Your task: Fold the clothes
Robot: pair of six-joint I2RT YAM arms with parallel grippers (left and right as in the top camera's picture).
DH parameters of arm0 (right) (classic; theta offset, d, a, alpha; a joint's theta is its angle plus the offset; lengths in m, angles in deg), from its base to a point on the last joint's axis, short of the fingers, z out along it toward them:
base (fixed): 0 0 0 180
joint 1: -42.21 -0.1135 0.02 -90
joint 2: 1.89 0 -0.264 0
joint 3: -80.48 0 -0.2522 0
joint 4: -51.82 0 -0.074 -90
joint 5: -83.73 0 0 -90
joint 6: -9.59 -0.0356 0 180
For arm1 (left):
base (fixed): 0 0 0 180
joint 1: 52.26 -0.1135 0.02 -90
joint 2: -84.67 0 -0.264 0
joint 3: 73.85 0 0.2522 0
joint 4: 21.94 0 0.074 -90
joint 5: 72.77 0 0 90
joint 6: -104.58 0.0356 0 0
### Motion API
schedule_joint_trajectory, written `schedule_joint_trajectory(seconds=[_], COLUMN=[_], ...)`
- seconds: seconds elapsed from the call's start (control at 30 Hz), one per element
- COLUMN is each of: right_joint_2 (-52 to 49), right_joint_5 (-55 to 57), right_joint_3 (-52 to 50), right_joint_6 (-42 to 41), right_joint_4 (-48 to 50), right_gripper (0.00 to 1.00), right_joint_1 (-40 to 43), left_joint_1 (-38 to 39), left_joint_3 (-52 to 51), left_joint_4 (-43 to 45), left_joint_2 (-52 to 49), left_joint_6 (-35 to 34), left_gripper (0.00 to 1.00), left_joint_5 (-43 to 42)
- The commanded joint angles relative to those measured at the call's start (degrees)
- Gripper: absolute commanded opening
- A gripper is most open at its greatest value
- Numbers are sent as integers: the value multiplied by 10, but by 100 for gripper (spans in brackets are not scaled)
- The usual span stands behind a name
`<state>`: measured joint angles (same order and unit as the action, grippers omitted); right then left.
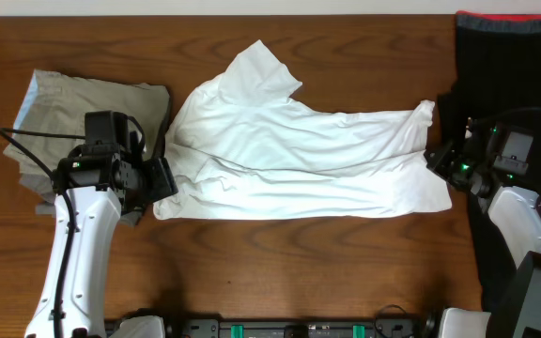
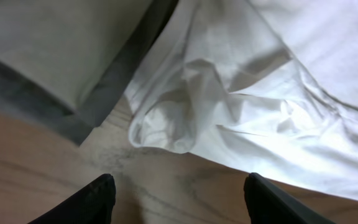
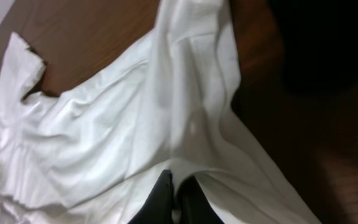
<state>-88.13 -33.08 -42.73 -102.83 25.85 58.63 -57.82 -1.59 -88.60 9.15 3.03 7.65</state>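
The white T-shirt's far edge needs to be grabbed next by my left gripper at the sleeve that sticks up, to fold the T-shirt's far side over its near side.
The white T-shirt lies folded lengthwise across the middle of the table, one sleeve sticking up toward the far edge. My left gripper is open and empty just off the shirt's left end; in the left wrist view its fingers hover over bare wood in front of a bunched fold of the shirt. My right gripper is at the shirt's right edge. In the right wrist view its fingers are shut on a fold of the white shirt.
Folded khaki-olive trousers lie at the left, partly under my left arm, and show in the left wrist view. A black garment with a red edge band covers the right side. Bare wood runs along the front.
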Motion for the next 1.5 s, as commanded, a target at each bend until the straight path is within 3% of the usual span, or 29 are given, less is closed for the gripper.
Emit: schedule_joint_trajectory(seconds=[0.0, 0.13, 0.23, 0.37, 0.47, 0.6, 0.83, 1.0, 1.23, 1.47], right_joint_2=[-6, -12, -11, -10, -9, -9, -9, -10, -10, -10], right_joint_5=[44, 56, 51, -1, -1, 15, -6, -12, 0, 22], right_joint_3=[5, 5, 5, 32, 104, 232, 376, 384, 378, 378], right_joint_6=[-20, -20, -19, 20, 81, 135, 135, 136, 135, 135], right_joint_4=[16, 33, 31, -10, -116, -272, -398, -417, -443, -471], right_gripper=[10, 42, 50, 50, 50, 56, 60, 63, 61, 58], right_joint_1=[2, 0, 1, 0, -7, -21, -22, -36, -65, -89], left_joint_1=[-1, -1, -1, 6, 26, 71, 123, 137, 142, 144], left_joint_3=[11, 12, 19, 64, 144, 299, 530, 621, 624, 624], left_joint_4=[5, 10, -1, -35, -70, -110, -121, -30, 182, 261], left_joint_2=[3, 3, 3, -7, -41, -138, -356, -486, -581, -642], left_joint_6=[45, 69, 81, 106, 111, 118, 151, 165, 162, 154], left_gripper=[68, 68, 68, 68, 69, 69, 72, 74, 76, 75], left_joint_5=[-30, -51, -59, -68, -69, -68, -67, -67, -67, -67])
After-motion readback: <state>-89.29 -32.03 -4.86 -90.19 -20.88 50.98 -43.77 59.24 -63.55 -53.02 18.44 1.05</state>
